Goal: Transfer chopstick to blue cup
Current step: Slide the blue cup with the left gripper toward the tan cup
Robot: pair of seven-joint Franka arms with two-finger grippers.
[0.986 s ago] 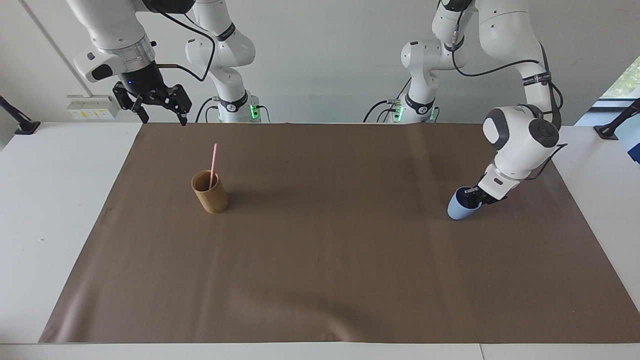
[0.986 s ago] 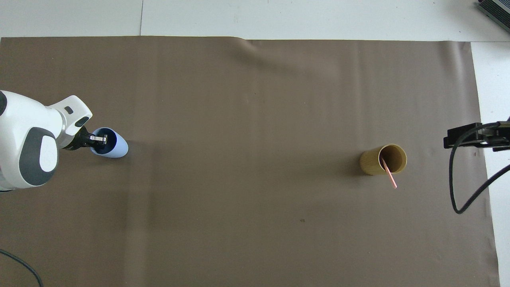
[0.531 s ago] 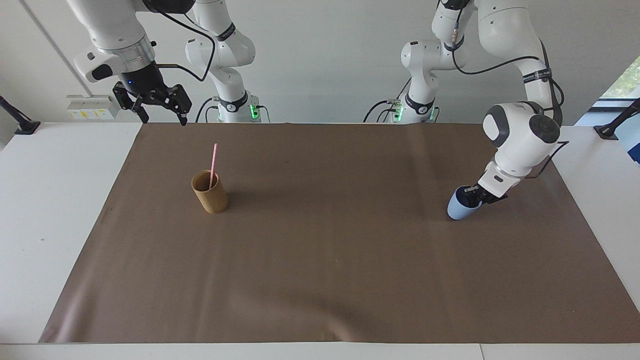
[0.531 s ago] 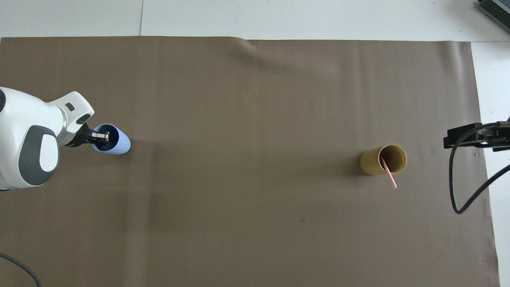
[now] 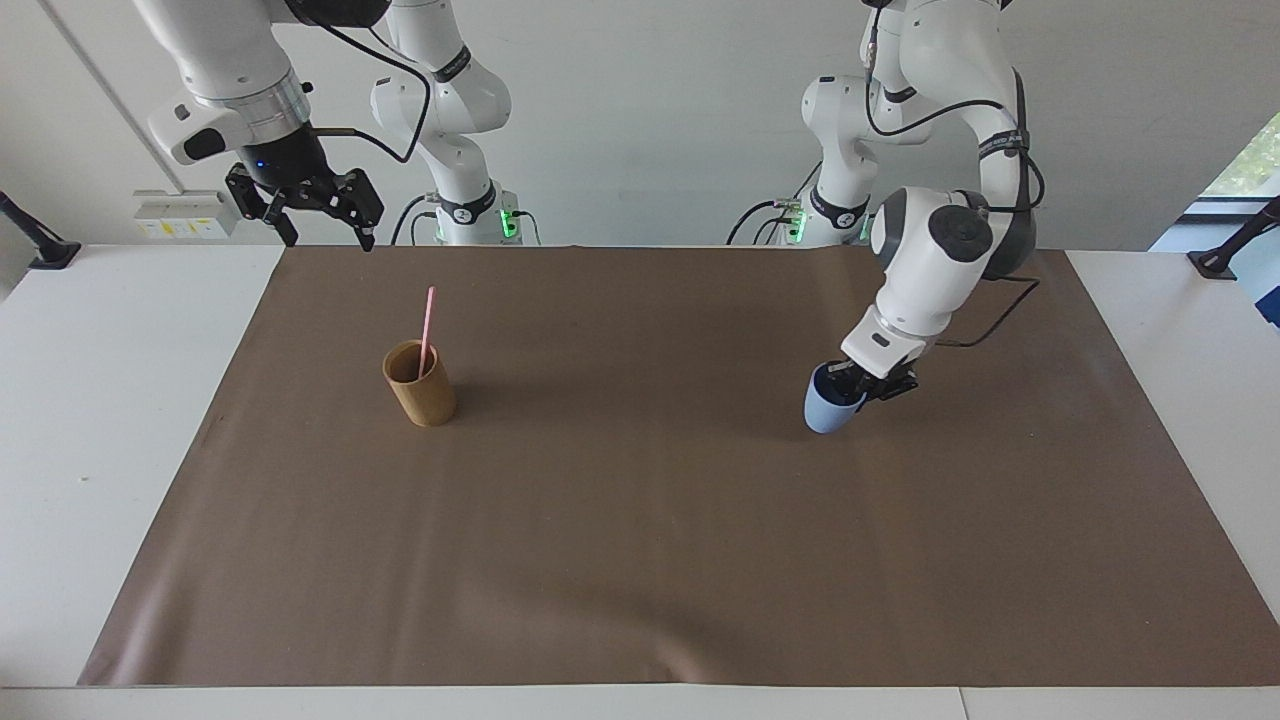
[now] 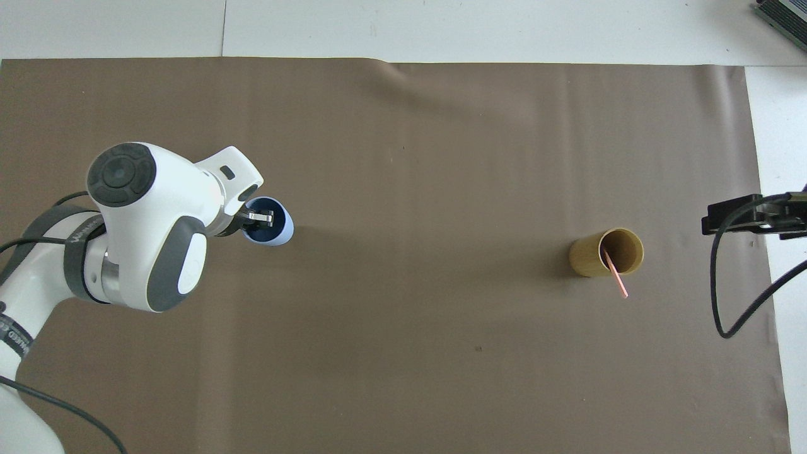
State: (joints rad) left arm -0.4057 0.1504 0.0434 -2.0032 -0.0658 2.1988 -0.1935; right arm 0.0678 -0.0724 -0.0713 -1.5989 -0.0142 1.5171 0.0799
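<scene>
My right gripper is going to grab the pink chopstick by its exposed top end (image 6: 623,290) next, to move the chopstick into the blue cup (image 6: 276,231).
The pink chopstick (image 5: 428,325) stands leaning in the tan-brown cylindrical cup (image 5: 420,392) toward the right arm's end of the table; both also show in the overhead view, the chopstick (image 6: 615,275) and the tan cup (image 6: 591,257). My left gripper (image 5: 852,384) is shut on the rim of the light-blue cup (image 5: 824,412), one finger inside it, and holds it tilted low over the mat. I cannot tell whether the cup touches the mat. In the overhead view the left gripper (image 6: 258,219) and blue cup (image 6: 282,231) show too. My right gripper (image 5: 330,238) is open and empty, raised over the mat's edge by the tan cup.
A brown mat (image 5: 640,550) covers most of the white table (image 5: 110,420). The right gripper's cable (image 6: 725,315) hangs at the mat's edge by the tan cup.
My left arm has carried the blue cup along the mat toward the middle of the table, toward the tan cup. The right arm, tan cup and chopstick have not moved.
</scene>
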